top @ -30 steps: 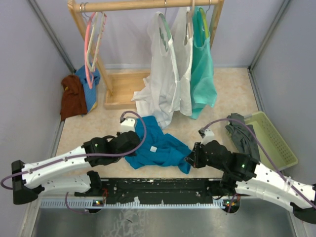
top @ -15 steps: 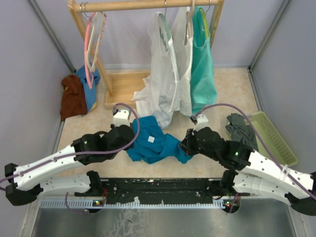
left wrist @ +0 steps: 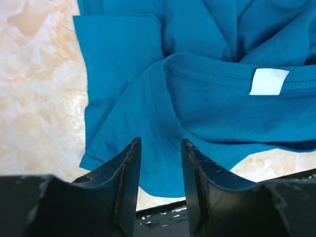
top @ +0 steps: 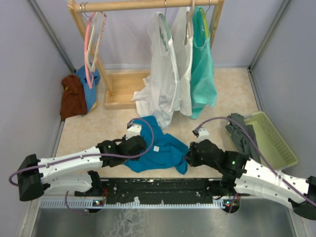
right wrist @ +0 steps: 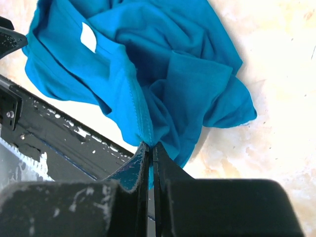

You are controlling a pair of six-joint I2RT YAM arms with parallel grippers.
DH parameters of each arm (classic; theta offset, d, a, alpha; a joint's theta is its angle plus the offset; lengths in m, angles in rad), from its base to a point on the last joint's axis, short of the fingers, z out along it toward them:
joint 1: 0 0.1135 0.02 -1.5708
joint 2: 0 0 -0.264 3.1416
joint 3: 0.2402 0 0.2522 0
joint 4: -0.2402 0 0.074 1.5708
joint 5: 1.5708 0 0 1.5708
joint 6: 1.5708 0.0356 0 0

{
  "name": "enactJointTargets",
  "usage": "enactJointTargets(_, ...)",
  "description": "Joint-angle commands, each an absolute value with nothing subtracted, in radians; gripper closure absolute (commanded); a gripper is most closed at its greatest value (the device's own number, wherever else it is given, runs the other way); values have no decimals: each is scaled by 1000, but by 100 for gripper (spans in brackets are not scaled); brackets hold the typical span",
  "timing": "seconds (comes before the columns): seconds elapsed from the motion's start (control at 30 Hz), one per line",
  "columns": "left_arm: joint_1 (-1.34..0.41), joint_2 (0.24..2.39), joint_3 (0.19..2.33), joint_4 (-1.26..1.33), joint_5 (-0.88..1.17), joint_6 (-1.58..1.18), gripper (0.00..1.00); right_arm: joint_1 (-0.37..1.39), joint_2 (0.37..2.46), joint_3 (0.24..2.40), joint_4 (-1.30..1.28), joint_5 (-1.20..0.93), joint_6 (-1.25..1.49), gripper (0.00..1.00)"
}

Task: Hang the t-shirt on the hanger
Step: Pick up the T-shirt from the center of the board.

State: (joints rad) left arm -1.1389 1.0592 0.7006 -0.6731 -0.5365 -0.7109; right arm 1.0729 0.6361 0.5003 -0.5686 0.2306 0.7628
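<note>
My left gripper reaches for and grips the t-shirt's collar corner (left wrist: pixel 169 91) next, opposite my right gripper. That keeps the neck opening free for the hanger.
The deep teal-blue t-shirt (top: pixel 163 150) lies crumpled on the table between the two arms, its white collar label (top: pixel 155 147) facing up. My left gripper (top: pixel 143 147) hovers at the shirt's left side. In the left wrist view it (left wrist: pixel 159 145) is open, with the cloth (left wrist: pixel 197 98) lying below the fingers and nothing between them. My right gripper (top: pixel 187 158) is shut on a bunched edge of the t-shirt (right wrist: pixel 163 74) at its right side, and the fabric pinches in at the fingertips (right wrist: pixel 150 145). A thin pale hanger (top: pixel 100 29) hangs empty at the rail's left end.
A wooden rack (top: pixel 123 89) stands at the back with a pink hanger (top: pixel 88 47), white garments (top: pixel 165 74) and a mint tank top (top: pixel 202 69). Brown and blue cloths (top: pixel 74 96) lie at the far left. A green basket (top: pixel 276 140) and a grey cloth (top: pixel 239 131) are at the right.
My left gripper has opened and let go of the shirt, shifting right and nearer. The right gripper pulled its held edge toward the near edge, spreading the shirt out flatter.
</note>
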Motion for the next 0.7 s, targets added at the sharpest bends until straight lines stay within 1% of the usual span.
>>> enactJointTargets(0.0, -1135, 1123, 739, -610, -484, -741, 55, 1078, 577, 433, -531, 213, 829, 100)
enactJointTargets(0.27, -1128, 1215, 790, -577, -547, -713, 47, 1079, 575, 405, -502, 204, 841, 100)
enactJointTargets(0.4, -1067, 1243, 775, -536, -538, -680, 44, 1078, 588, 407, -491, 201, 835, 100)
enactJointTargets(0.47, -1029, 1249, 760, -506, -519, -658, 44, 1078, 591, 405, -489, 201, 833, 100)
enactJointTargets(0.57, -989, 1260, 757, -492, -505, -632, 48, 1078, 587, 406, -488, 198, 832, 100)
enactJointTargets(0.63, -977, 1263, 761, -494, -505, -623, 53, 1077, 584, 406, -490, 199, 830, 100)
enactJointTargets(0.67, -974, 1263, 761, -494, -501, -620, 57, 1078, 582, 407, -492, 201, 831, 100)
